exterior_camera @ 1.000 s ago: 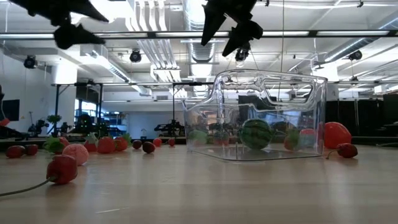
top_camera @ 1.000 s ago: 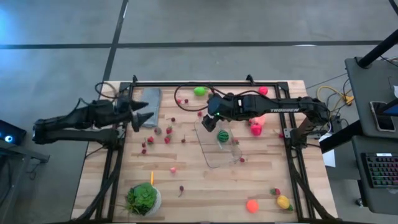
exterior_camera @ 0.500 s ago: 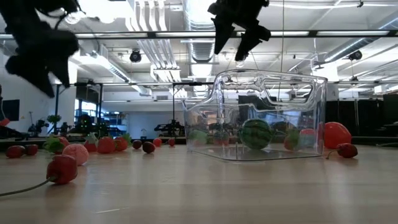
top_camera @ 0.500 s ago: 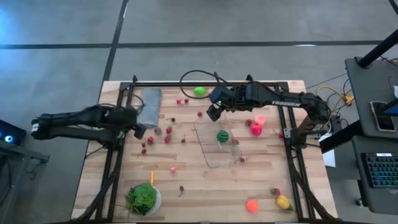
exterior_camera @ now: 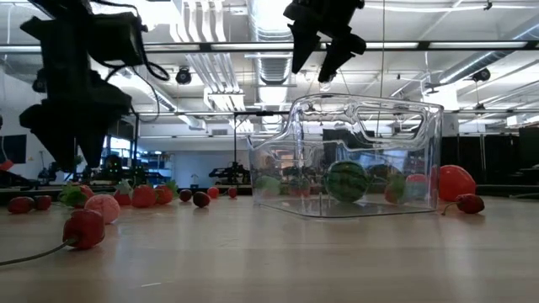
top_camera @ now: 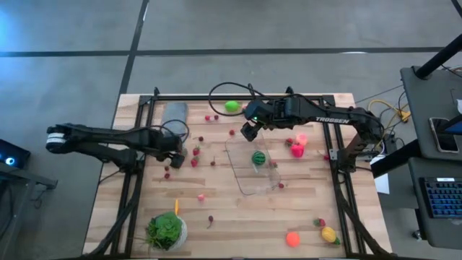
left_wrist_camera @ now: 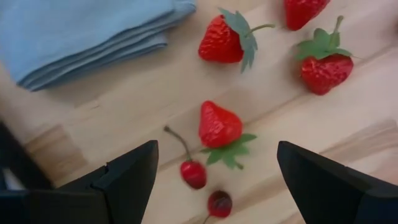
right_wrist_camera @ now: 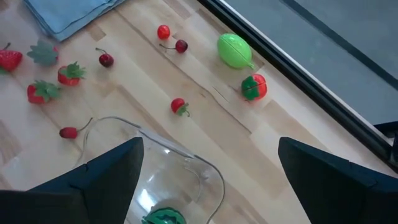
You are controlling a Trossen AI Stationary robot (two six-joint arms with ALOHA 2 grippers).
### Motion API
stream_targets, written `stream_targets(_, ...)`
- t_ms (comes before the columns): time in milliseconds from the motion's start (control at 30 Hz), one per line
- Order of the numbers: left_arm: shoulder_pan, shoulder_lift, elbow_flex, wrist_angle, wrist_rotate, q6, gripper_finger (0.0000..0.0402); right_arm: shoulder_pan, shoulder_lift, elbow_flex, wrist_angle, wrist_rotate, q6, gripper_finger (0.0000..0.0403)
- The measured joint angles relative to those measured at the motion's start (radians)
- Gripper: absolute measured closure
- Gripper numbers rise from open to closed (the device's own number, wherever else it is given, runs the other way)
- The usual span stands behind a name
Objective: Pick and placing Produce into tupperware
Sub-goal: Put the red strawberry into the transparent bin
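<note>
The strawberry will go into the tupperware next, so my left gripper will pick it up by its red body (left_wrist_camera: 219, 124).
The clear tupperware (top_camera: 253, 167) (exterior_camera: 354, 156) stands on the table's middle with the striped green melon (top_camera: 258, 157) (exterior_camera: 346, 181) inside. Red berries (top_camera: 193, 160) lie scattered to its left. My left gripper (top_camera: 176, 149) (left_wrist_camera: 214, 158) points down, open, above a strawberry (left_wrist_camera: 219, 124) and two cherries (left_wrist_camera: 194, 175), near the grey cloth (left_wrist_camera: 87, 31). It hangs above the table in the low view (exterior_camera: 72, 147). My right gripper (top_camera: 249, 131) (right_wrist_camera: 208, 158) hovers open over the tupperware's far left corner (right_wrist_camera: 155, 149), high above it (exterior_camera: 324, 55).
A leafy green head in a white bowl (top_camera: 166, 231) sits near-left. Orange (top_camera: 292, 238) and yellow (top_camera: 330, 235) pieces lie near-right. Red and pink pieces (top_camera: 297, 148) lie right of the tupperware, and a green piece (top_camera: 232, 106) lies by the far edge. Black frame rails (top_camera: 133, 195) flank the table.
My left gripper has swung from beside the grey cloth toward the table's right and near side, tipped from level to pointing down, and come lower over the berries. My right gripper drew back a little from over the tupperware toward the far edge, then held still.
</note>
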Motion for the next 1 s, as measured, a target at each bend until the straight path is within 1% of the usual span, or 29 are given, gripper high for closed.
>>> stream_targets(67,0.000,0.059,0.000,0.027,0.003,0.000,0.0088,0.000,0.000,0.000,0.000,0.000,-0.001,0.0038)
stream_targets(233,0.000,0.193,0.000,0.028,0.040,0.016,0.0089,0.000,0.000,0.000,-0.003,0.000,-0.001,0.0038)
stream_targets(333,-0.001,0.245,0.000,0.032,0.045,0.035,0.0093,0.000,0.000,0.000,-0.015,0.000,-0.001,0.0038)
stream_targets(400,-0.001,0.268,0.000,0.047,0.045,0.054,0.0103,0.000,0.000,-0.001,-0.028,0.000,-0.001,0.0038)
stream_targets(633,-0.001,0.300,0.000,0.138,0.045,0.079,0.0154,0.000,0.000,-0.001,-0.031,0.000,-0.001,0.0038)
stream_targets(833,-0.001,0.316,0.000,0.144,0.049,0.080,0.0188,0.000,0.000,-0.002,-0.031,0.000,-0.001,0.0038)
stream_targets(1000,-0.001,0.305,-0.001,0.138,0.044,0.079,0.0214,0.000,0.000,-0.002,-0.031,0.000,-0.001,0.0038)
